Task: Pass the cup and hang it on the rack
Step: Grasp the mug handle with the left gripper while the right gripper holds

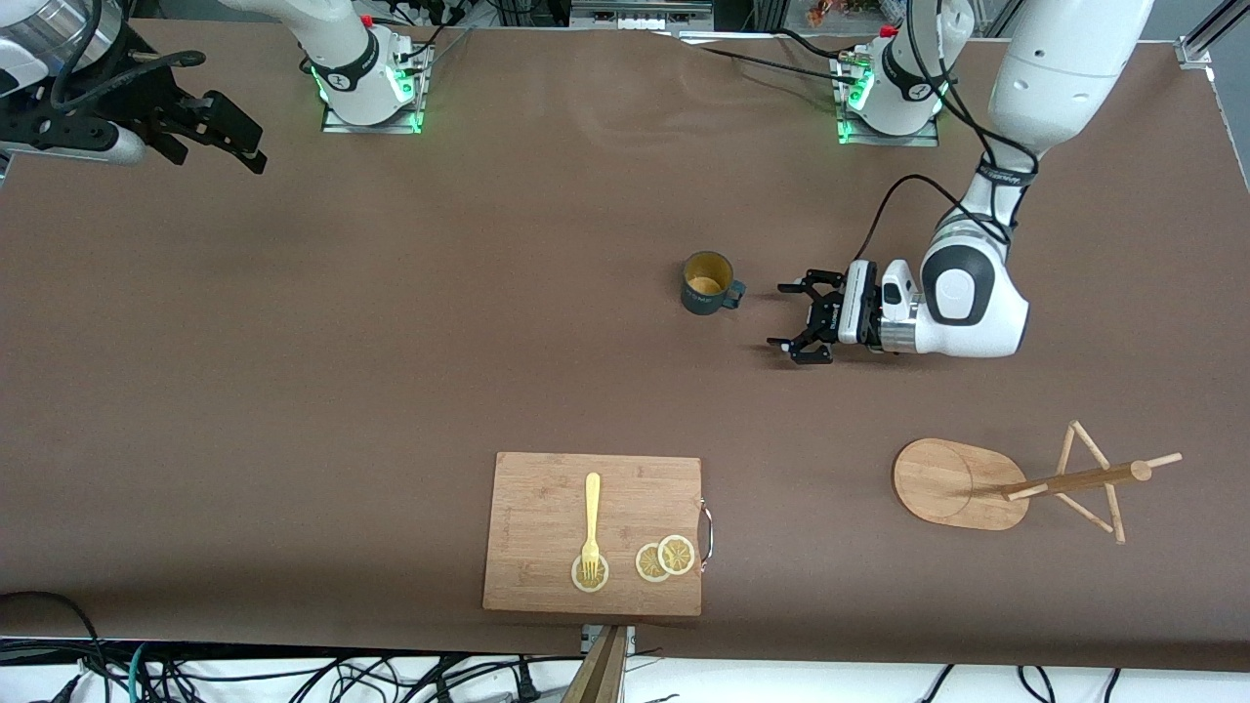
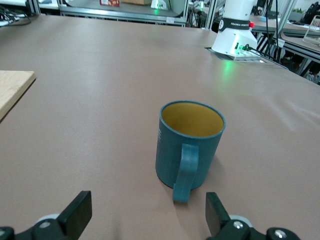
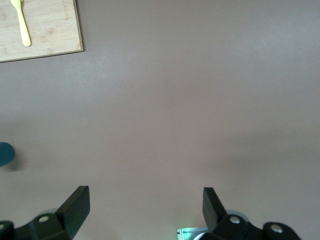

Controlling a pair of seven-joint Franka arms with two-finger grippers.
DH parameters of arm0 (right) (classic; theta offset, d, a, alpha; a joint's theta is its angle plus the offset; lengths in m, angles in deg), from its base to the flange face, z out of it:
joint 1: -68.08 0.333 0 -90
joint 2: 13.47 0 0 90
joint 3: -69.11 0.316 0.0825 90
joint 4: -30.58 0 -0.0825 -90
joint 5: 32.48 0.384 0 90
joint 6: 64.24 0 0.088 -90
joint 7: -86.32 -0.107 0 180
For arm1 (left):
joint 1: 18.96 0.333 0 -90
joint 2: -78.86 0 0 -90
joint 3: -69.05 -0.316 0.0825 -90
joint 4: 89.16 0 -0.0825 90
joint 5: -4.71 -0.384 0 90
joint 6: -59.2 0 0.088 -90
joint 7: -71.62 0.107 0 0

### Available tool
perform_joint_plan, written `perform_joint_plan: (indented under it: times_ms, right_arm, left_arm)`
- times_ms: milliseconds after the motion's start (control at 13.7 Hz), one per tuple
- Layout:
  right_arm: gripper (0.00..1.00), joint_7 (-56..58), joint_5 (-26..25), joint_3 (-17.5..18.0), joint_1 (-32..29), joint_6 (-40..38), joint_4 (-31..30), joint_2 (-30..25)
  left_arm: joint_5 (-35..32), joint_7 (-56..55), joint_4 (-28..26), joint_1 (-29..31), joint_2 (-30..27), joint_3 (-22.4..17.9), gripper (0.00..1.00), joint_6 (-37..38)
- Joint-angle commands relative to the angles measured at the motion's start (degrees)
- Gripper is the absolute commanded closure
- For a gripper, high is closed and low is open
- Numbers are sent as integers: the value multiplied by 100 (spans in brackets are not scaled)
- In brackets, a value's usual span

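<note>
The cup needs to be hung on the wooden rack (image 1: 1016, 480). My left gripper should next pick up the cup by its handle (image 1: 734, 294) to do that.
The dark teal cup (image 1: 707, 283) with a mustard-yellow inside stands upright on the brown table, its handle turned toward my left gripper. My left gripper (image 1: 793, 316) is open and empty, held low beside the cup toward the left arm's end of the table. In the left wrist view the cup (image 2: 190, 142) stands just ahead of the open fingers (image 2: 77, 214), apart from them. The wooden rack (image 1: 1016, 480) stands nearer the front camera, toward the left arm's end. My right gripper (image 1: 229, 132) is open and empty, raised at the right arm's end, waiting.
A wooden cutting board (image 1: 547, 576) lies near the table's front edge with a yellow fork (image 1: 591, 527) and lemon slices (image 1: 664, 558) on it. The two arm bases (image 1: 371, 93) stand along the farthest table edge. The board also shows in the right wrist view (image 3: 45, 37).
</note>
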Motion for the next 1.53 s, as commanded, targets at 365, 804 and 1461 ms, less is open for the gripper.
perform_joint_plan:
  times_ms: [365, 804, 1461]
  right_arm:
    - [0, 1424, 15, 1412, -2116, 241, 169, 458]
    - [0, 1523, 262, 3491, -4355, -302, 561, 816]
    - [0, 1786, 271, 3280, -4302, -1007, 1513, 1267]
  left_arm:
    - [1157, 1499, -381, -336, 587, 9, 0, 72]
    - [1500, 1745, -628, -336, 579, 123, 0, 380]
    - [1737, 1685, -628, -266, 693, 106, 100, 634]
